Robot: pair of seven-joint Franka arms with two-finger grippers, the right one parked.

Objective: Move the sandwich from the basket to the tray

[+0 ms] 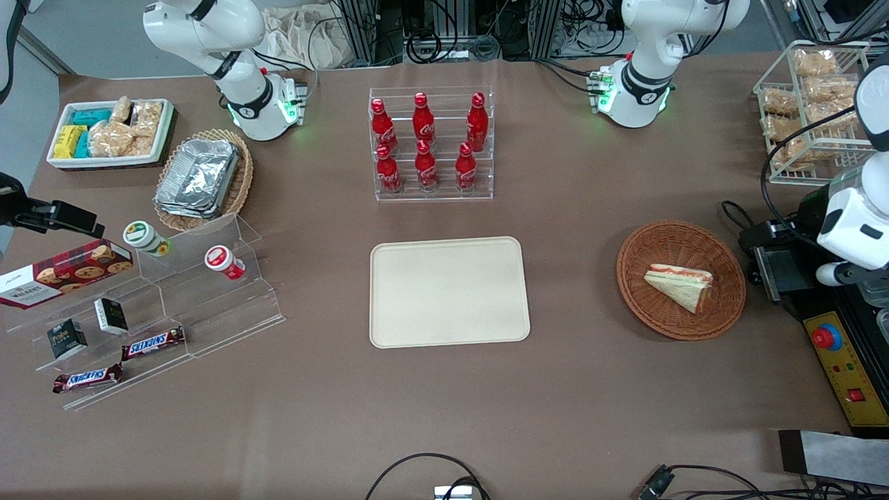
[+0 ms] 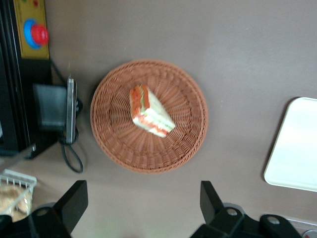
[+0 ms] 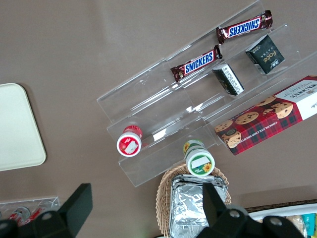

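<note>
The left gripper will next grip the flat bread sides of the sandwich (image 1: 680, 285) to bring it from the basket to the tray (image 1: 448, 292).
The sandwich (image 1: 680, 285), a clear-wrapped white wedge with orange-red filling, lies in the round reddish-brown wicker basket (image 1: 663, 239) toward the working arm's end of the table. Both show from above in the left wrist view: the sandwich (image 2: 151, 111) sits near the middle of the basket (image 2: 114, 136). My left gripper (image 2: 142, 201) hangs high above the table beside the basket, open and empty, apart from both. The beige tray (image 1: 448, 292) lies flat and bare at the table's middle, and its corner shows in the left wrist view (image 2: 297, 148).
A yellow control box with a red stop button (image 1: 840, 361) and a black device (image 1: 778, 267) lie beside the basket at the table's edge. A wire rack of bagged pastries (image 1: 809, 104) stands farther from the camera. A rack of red bottles (image 1: 430, 142) stands farther than the tray.
</note>
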